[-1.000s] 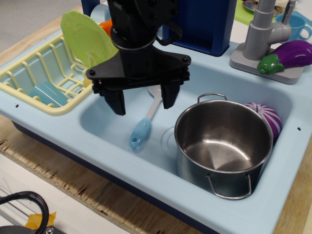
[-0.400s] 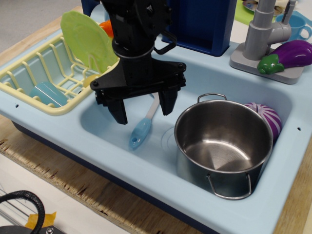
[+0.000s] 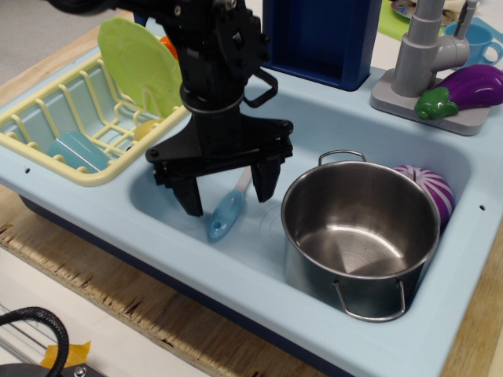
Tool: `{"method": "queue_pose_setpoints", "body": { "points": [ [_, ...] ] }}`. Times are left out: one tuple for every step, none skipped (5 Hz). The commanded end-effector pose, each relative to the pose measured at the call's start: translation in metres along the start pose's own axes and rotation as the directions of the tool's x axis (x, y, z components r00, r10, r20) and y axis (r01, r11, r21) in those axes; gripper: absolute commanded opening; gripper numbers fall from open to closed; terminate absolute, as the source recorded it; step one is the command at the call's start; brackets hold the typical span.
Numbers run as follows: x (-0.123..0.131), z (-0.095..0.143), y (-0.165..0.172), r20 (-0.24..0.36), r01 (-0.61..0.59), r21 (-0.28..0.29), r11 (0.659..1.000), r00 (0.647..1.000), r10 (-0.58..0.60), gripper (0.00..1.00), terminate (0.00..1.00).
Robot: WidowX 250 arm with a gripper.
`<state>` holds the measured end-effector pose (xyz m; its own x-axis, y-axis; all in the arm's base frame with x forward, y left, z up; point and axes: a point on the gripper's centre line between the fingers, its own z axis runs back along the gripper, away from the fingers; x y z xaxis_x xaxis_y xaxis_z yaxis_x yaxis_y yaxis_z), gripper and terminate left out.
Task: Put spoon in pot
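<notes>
I need to put the spoon in the pot (image 3: 360, 234), so my gripper should next grab the spoon by its light-blue handle (image 3: 235, 199) beside the white neck.
The spoon (image 3: 224, 214) lies on the floor of the light-blue sink (image 3: 314, 126), its light-blue handle toward the front and its white neck running back under the gripper. My black gripper (image 3: 226, 192) hangs low in the sink, open, with one finger on each side of the spoon's handle. The white bowl is hidden behind the gripper. The shiny steel pot (image 3: 360, 234) stands upright and empty in the sink, just right of the gripper.
A purple-and-white striped toy vegetable (image 3: 435, 191) sits behind the pot. A yellow dish rack (image 3: 55, 129) with a green plate (image 3: 141, 67) is on the left. A grey faucet (image 3: 424, 47) and a toy eggplant (image 3: 468, 88) are at the back right.
The gripper has come down and slightly toward the front, so its open fingers now straddle the spoon's handle. The spoon and pot have not moved.
</notes>
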<state>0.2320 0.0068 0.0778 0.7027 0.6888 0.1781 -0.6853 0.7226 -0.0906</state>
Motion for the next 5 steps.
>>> {"method": "queue_pose_setpoints", "body": {
  "points": [
    [0.000, -0.014, 0.002, -0.020, 0.003, -0.003, 1.000, 1.000, -0.003, 1.00, 0.00],
    [-0.002, -0.026, 0.000, -0.042, 0.013, -0.009, 1.000, 0.999, -0.013, 1.00, 0.00],
    [-0.006, -0.037, -0.003, -0.050, 0.010, -0.020, 1.000, 0.999, -0.011, 0.00, 0.00],
    [-0.008, -0.034, -0.004, -0.048, 0.018, -0.012, 1.000, 0.999, -0.019, 0.00, 0.00],
    [-0.014, -0.022, 0.000, -0.042, 0.016, 0.000, 1.000, 0.999, -0.016, 0.00, 0.00]
  ]
}}
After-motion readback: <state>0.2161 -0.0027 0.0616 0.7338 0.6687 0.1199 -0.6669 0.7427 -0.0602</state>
